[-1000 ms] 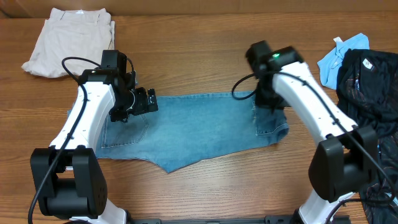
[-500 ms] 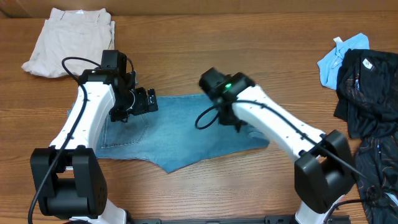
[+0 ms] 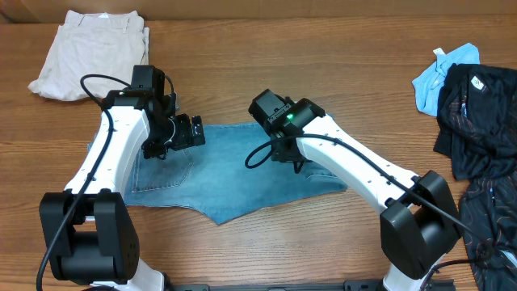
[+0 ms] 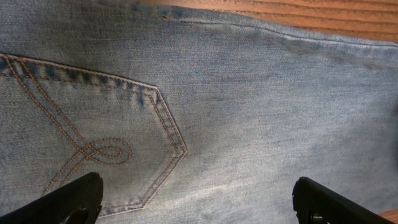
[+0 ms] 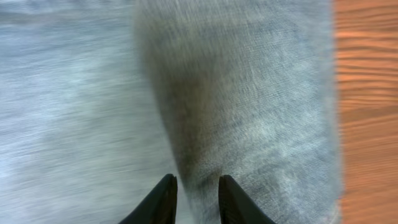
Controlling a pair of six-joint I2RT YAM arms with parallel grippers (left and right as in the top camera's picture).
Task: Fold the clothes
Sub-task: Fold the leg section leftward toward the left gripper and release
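Note:
The right gripper next needs to grab the light-blue denim jeans (image 3: 230, 174) at the inner edge of the folded-over layer, to straighten that layer.
The light-blue denim jeans (image 3: 230, 174) lie flat across the middle of the table. Their right end is folded over leftward, and that doubled layer (image 5: 261, 93) covers the middle and right of the right wrist view, with bare wood at the far right. My right gripper (image 3: 284, 152) hovers low over the fold's left edge, jaws a narrow gap apart (image 5: 198, 190), with the cloth lying under them and not pinched. My left gripper (image 3: 184, 133) stands wide open over the jeans' left part (image 4: 199, 202), fingers spread just above the denim beside the stitched back pocket (image 4: 93, 124), holding nothing.
Cream-beige trousers (image 3: 93, 48) lie at the back left corner. Black garments (image 3: 481, 113) with a small bright-blue cloth (image 3: 444, 73) are piled at the right edge. Bare wooden table (image 3: 266, 65) surrounds the jeans.
My right arm swept from the jeans' right end leftward to the middle, carrying the leg end over, and its jaws have parted slightly. The left arm has not moved.

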